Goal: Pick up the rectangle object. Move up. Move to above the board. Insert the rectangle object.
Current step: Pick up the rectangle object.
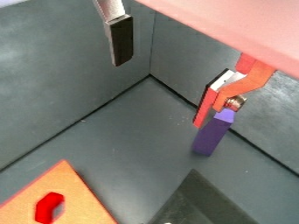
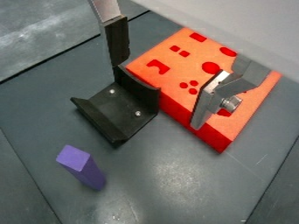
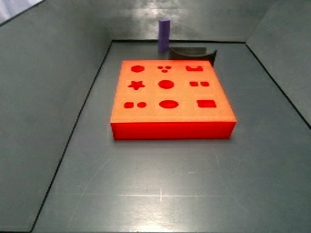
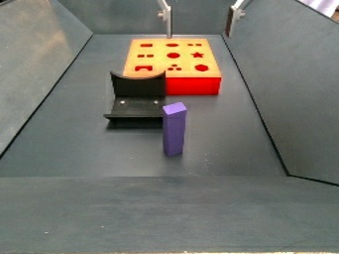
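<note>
The object's place to be grabbed next by my gripper is its upper end [image 3: 165,25], so that I can insert the rectangle object into the board [image 3: 170,129].
The rectangle object is a slim purple block. It stands upright on the grey floor in both side views [image 4: 173,129] [image 3: 165,34], beside the dark fixture [image 4: 135,99]. It also shows in both wrist views [image 1: 212,133] [image 2: 82,166]. The red-orange board [image 4: 192,85] [image 3: 170,129] lies flat beyond the fixture, with darker cutouts in its top. My gripper [image 4: 199,12] hangs high above the floor near the fixture and the block, jaws wide apart and empty. Its fingers [image 1: 121,39] [image 2: 117,44] show in both wrist views, well clear of the block.
The dark L-shaped fixture [image 2: 117,109] [image 3: 195,52] stands between the block and the board. Grey walls enclose the floor on the sides and back [image 1: 176,52]. A corner of the board [image 1: 47,197] shows in a wrist view.
</note>
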You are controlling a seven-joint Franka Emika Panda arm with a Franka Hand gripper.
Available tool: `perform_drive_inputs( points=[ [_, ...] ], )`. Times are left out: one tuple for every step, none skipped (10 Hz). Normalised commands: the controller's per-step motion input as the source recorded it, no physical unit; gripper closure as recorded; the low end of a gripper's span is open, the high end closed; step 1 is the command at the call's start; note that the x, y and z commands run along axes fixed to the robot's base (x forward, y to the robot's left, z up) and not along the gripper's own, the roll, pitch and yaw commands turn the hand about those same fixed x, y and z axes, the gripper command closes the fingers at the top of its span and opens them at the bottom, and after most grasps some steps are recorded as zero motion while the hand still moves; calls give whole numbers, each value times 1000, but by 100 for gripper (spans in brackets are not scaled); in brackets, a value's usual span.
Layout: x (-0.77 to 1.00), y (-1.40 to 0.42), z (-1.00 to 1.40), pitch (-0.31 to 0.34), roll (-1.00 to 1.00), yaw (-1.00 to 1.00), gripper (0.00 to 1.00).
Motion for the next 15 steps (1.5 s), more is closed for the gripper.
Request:
perform_drive_inputs(
  points=[
    [511, 397, -603, 19, 114, 423, 0],
    [563, 411, -617, 24, 101, 389, 0],
    [606, 409, -660, 11, 80, 377, 0],
    [606, 397, -657, 10, 73, 377, 0],
    [483, 469, -600, 0, 44, 391, 0],
    [340, 531, -580, 0, 0, 411, 0],
    [131, 586, -534, -23, -27, 443, 0],
    [0, 486, -551, -97, -203, 537, 0],
    [0, 377, -337, -37, -306, 449, 0],
    [0, 131, -274, 0, -244, 223, 0],
    [-3, 89, -197, 0, -206, 86, 0],
    [0, 17, -151, 0, -169, 0, 0],
    [0, 0, 0, -20, 0, 0, 0],
    [0, 0, 0, 0, 0, 0, 0],
    [0, 0, 0, 0, 0, 0, 100]
  ],
)
